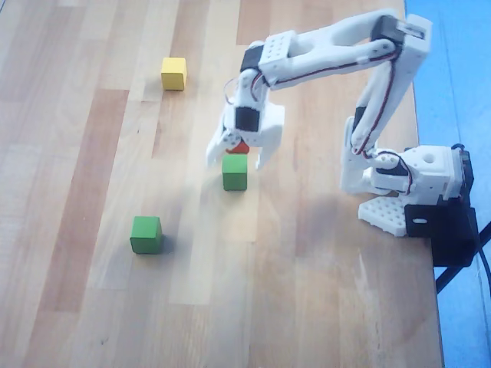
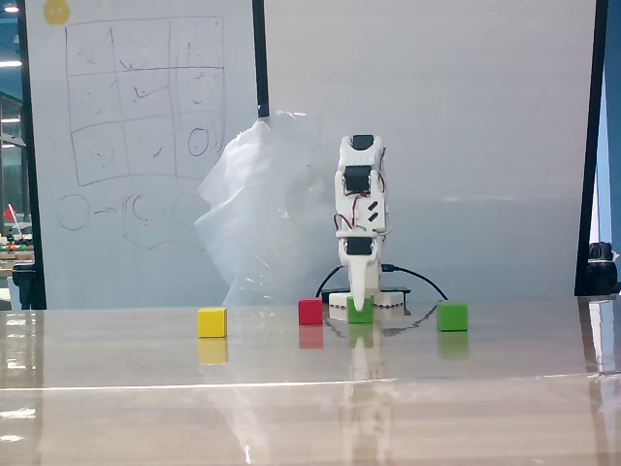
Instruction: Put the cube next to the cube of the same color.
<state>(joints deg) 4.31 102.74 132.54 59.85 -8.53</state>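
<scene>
I will next grip the small green cube by its opposite sides with my gripper, to put it beside the other green cube [image 1: 146, 235].
One green cube [image 1: 235, 173] lies at mid-table, and in the fixed view [image 2: 360, 312] it sits right under the arm. My white gripper [image 1: 235, 161] is open, its fingertips straddling that cube's upper edge; in the fixed view [image 2: 361, 297] it points straight down onto the cube. The other green cube [image 1: 146, 234] lies apart to the lower left, and in the fixed view [image 2: 452, 316] it is at the right.
A red cube [image 1: 240, 146] is mostly hidden under the gripper and shows plainly in the fixed view [image 2: 310, 312]. A yellow cube [image 1: 174, 73] lies at the far upper left. The arm's base [image 1: 418, 180] stands at the table's right edge.
</scene>
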